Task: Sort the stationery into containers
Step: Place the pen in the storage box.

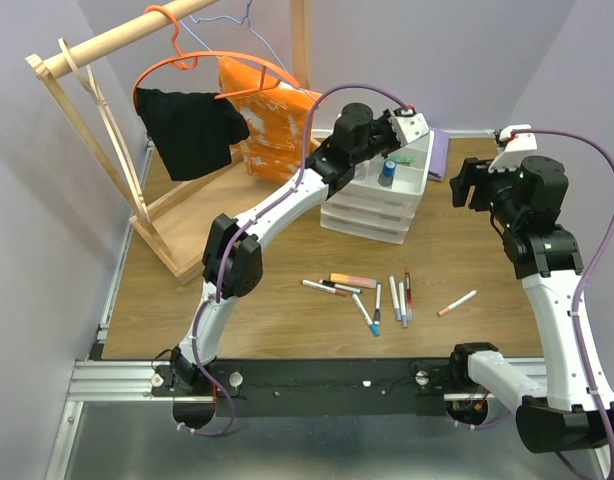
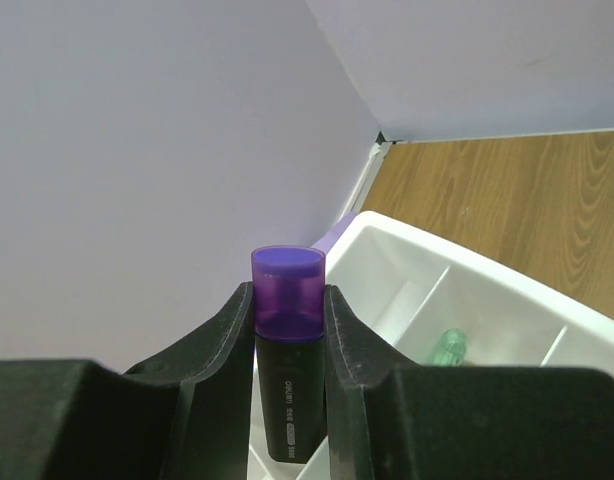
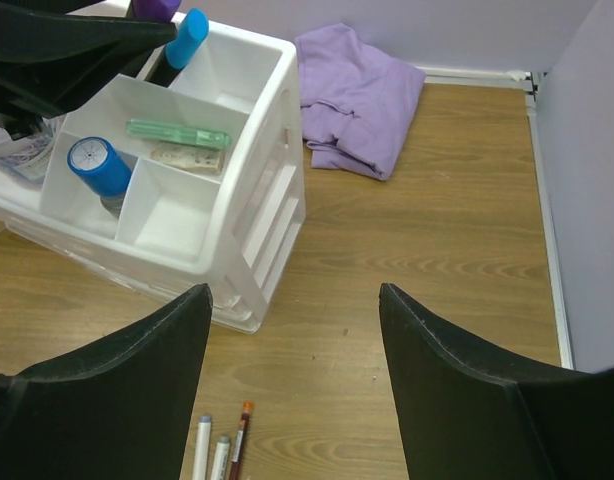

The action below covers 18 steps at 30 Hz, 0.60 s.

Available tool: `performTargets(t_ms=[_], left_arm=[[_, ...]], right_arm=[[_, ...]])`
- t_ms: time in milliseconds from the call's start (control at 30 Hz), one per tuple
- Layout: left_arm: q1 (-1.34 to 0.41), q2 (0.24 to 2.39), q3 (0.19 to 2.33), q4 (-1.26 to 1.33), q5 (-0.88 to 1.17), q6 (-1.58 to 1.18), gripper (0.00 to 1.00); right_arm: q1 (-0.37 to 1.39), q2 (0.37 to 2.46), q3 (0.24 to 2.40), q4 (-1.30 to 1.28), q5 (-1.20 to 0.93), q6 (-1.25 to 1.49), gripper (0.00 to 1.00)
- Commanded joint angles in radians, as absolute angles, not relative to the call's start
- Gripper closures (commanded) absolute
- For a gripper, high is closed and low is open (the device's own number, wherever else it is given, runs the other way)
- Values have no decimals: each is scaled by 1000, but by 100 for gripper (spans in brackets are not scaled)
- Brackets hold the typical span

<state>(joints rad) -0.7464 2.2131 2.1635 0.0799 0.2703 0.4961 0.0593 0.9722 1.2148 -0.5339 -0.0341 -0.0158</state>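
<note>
The black highlighter's lower end is between the organiser's sides and would rest in its far section if I opened now. It is time for my left gripper to release it.
My left gripper [image 2: 288, 292] is shut on a black highlighter with a purple cap [image 2: 287, 400], held upright over the far end of the white organiser's divided tray [image 2: 457, 255]. In the top view that gripper [image 1: 407, 125] hangs above the organiser [image 1: 372, 215]. The tray holds a blue-capped bottle [image 3: 99, 167], a green highlighter [image 3: 177, 133] and a blue highlighter [image 3: 187, 38]. My right gripper [image 3: 294, 292] is open and holds nothing, above bare wood right of the organiser. Several pens [image 1: 372, 300] lie on the table in front, and an orange-tipped one [image 1: 456, 303] lies apart.
A purple cloth [image 3: 352, 85] lies crumpled just right of the organiser. At the back left stands a wooden clothes rack [image 1: 97, 45] with an orange hanger, a black garment [image 1: 187, 130] and an orange bag [image 1: 272, 125]. Lilac walls close in the table.
</note>
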Motion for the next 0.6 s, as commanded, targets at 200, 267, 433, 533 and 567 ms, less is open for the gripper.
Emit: performTargets(t_ms=[200, 267, 433, 533, 567], left_arm=[[-769, 2194, 2138, 120, 184, 519, 59], [-772, 2165, 2140, 126, 172, 512, 54], [-796, 2077, 2118, 150, 123, 502, 44], [-822, 2016, 2109, 152, 77, 526, 40], [-830, 1981, 2109, 149, 62, 537, 39]], right_arm=[[44, 953, 1190, -514, -57, -3, 25], [43, 953, 1190, -514, -58, -5, 25], [38, 945, 1183, -506, -69, 25, 25], [34, 937, 1181, -505, -74, 28, 25], [32, 933, 1181, -506, -74, 29, 25]])
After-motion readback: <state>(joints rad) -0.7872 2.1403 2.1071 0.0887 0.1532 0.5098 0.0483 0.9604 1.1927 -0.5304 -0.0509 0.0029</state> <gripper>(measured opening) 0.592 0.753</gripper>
